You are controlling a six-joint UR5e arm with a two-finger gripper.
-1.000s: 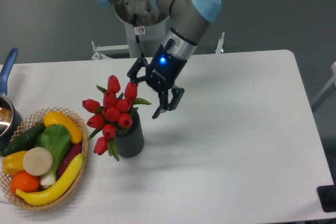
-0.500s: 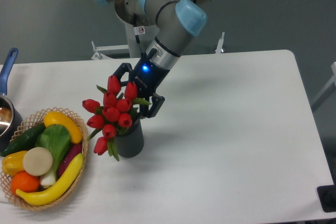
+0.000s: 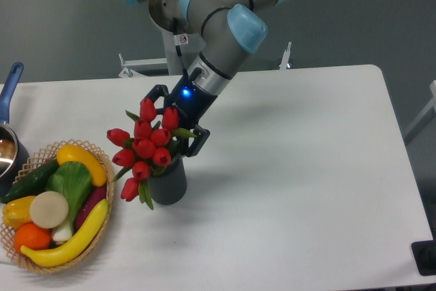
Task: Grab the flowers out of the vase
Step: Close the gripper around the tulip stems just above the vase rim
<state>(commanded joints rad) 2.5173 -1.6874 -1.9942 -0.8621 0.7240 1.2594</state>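
Note:
My gripper grips the flowers' stems just below the red buds next. Then it lifts the flowers (image 3: 145,146) out of the dark grey vase (image 3: 169,182).
The flowers (image 3: 145,146), a bunch of red tulip buds with green leaves, stand in the dark grey ribbed vase (image 3: 169,182) at the left middle of the white table. My gripper (image 3: 175,119) comes down from the upper right and is open. One finger is behind the top buds and the other is at the bunch's right side just above the vase mouth. The upper right buds lie between the jaws. Whether the pads touch the stems is hidden by the buds.
A wicker basket (image 3: 102,161) of toy fruit and vegetables sits left of the vase at the table's front left. A blue-handled pot (image 3: 9,86) is at the left edge. The arm's base stands behind the table's far edge.
My gripper has moved left and down from beside the bunch to straddle its upper right buds. The flowers and vase have not moved.

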